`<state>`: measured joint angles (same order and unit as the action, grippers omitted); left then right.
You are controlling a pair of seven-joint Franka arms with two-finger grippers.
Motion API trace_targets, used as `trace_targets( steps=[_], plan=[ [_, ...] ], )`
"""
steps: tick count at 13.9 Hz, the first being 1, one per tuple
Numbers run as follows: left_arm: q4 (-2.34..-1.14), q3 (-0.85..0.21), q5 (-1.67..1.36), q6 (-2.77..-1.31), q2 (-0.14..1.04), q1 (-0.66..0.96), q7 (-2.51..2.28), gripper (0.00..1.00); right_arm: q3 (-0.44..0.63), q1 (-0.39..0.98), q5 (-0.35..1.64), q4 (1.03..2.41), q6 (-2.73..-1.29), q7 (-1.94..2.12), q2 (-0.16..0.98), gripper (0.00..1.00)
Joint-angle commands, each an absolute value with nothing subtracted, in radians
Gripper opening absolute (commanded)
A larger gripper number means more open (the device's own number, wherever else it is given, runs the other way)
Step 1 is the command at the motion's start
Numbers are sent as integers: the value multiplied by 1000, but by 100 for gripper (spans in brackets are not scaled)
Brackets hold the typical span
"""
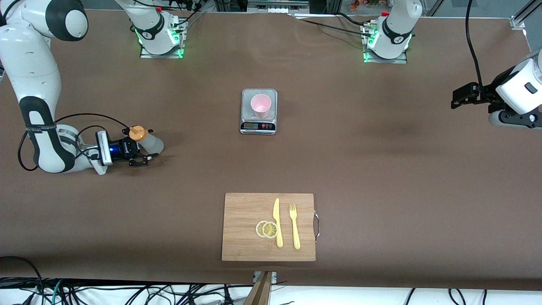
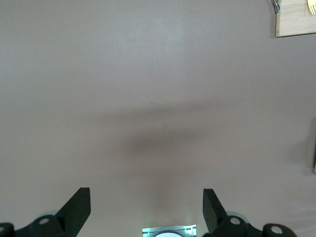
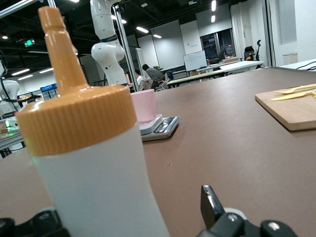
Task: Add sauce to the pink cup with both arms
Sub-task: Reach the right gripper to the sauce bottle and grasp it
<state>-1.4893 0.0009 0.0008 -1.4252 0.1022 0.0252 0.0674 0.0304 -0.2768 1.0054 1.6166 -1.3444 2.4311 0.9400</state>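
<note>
I will next use my right gripper to grab the sauce bottle by its whitish body (image 1: 153, 144), so that its orange nozzle can pour into the pink cup (image 1: 260, 105).
The sauce bottle (image 1: 150, 143), whitish with an orange cap, stands on the table toward the right arm's end. My right gripper (image 1: 145, 153) is low at the table, open, with the bottle between its fingers. In the right wrist view the bottle (image 3: 84, 163) fills the space by one finger, and a gap shows to the other finger (image 3: 209, 198). The pink cup (image 1: 260, 105) stands upright on a small scale (image 1: 258, 126) at the table's middle; it also shows in the right wrist view (image 3: 143, 105). My left gripper (image 1: 459, 98) waits open and empty, raised over the left arm's end of the table.
A wooden cutting board (image 1: 245, 241) lies nearer the front camera than the scale. It carries a yellow knife (image 1: 277, 222), a yellow fork (image 1: 294, 226) and two lemon slices (image 1: 266, 229). The board's corner shows in the left wrist view (image 2: 296, 22).
</note>
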Motion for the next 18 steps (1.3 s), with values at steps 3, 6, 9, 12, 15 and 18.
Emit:
trace_targets(
  steps=[3, 6, 9, 12, 15, 18],
  plan=[
    [-1457, -5, 17, -1411, 118, 15, 94, 100, 20, -258, 1008, 1594, -1328, 2438, 953, 90],
    [-1457, -5, 18, -1411, 118, 17, 92, 100, 20, -252, 986, 1588, -1328, 2436, 948, 30],
    [-1457, -5, 18, -1411, 118, 15, 94, 100, 21, -250, 983, 1585, -1330, 2434, 945, 0],
    [-1457, -5, 17, -1411, 118, 14, 94, 100, 21, -226, 954, 1557, -1327, 2401, 916, 0],
    [-1457, -5, 15, -1411, 118, 14, 95, 100, 20, -174, 869, 1513, -1319, 2223, 836, 0],
    [-1457, -5, 15, -1411, 118, 15, 94, 100, 21, -89, 761, 1488, -1327, 2029, 744, 0]
  ],
)
